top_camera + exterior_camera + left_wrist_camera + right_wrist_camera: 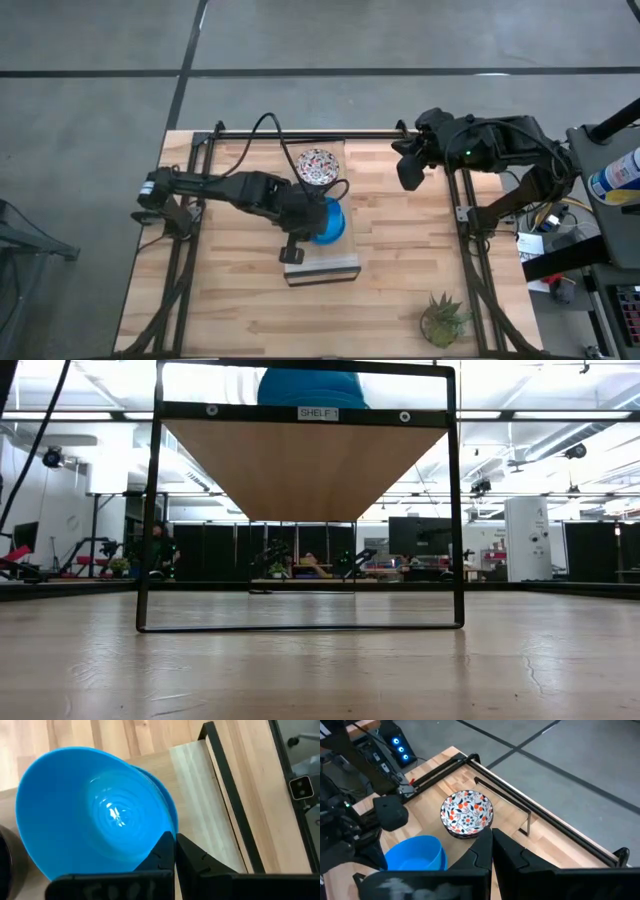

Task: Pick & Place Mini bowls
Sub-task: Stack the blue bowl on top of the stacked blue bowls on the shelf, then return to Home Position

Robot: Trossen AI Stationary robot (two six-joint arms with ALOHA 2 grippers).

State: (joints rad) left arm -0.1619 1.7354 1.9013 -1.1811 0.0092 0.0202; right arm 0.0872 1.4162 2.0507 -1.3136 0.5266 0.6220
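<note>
The blue bowl (330,221) is sitting inside the lower bowl (336,238), so the robot's left gripper needs to open now.
A bright blue mini bowl (330,221) sits on the long pale board (325,268), a raised shelf on a black frame. In the left wrist view a second blue rim (167,800) shows right under the blue bowl (95,815). A whitish bowl with a red-and-dark pattern (317,167) (467,813) stands on the board's far part. My left gripper (306,217) (175,840) is at the blue bowl's left side, shut on its rim. My right gripper (408,176) (492,836) hangs shut above the table's far right, touching nothing. The other bowls are in view. My left gripper pinches the blue bowl's rim (169,831) on its left side, one finger (161,851) inside the bowl and one (196,860) outside. The fingers slant down from the table's left. The bowl looks tilted toward the gripper; whether it is lifted off the blue rim under it, I cannot tell.
The shelf's black frame (300,410) stands mid-table, with rails along the far and side edges (300,132). A small green potted plant (443,319) stands near the right near corner. Bare wooden tabletop (400,250) lies right of the shelf.
</note>
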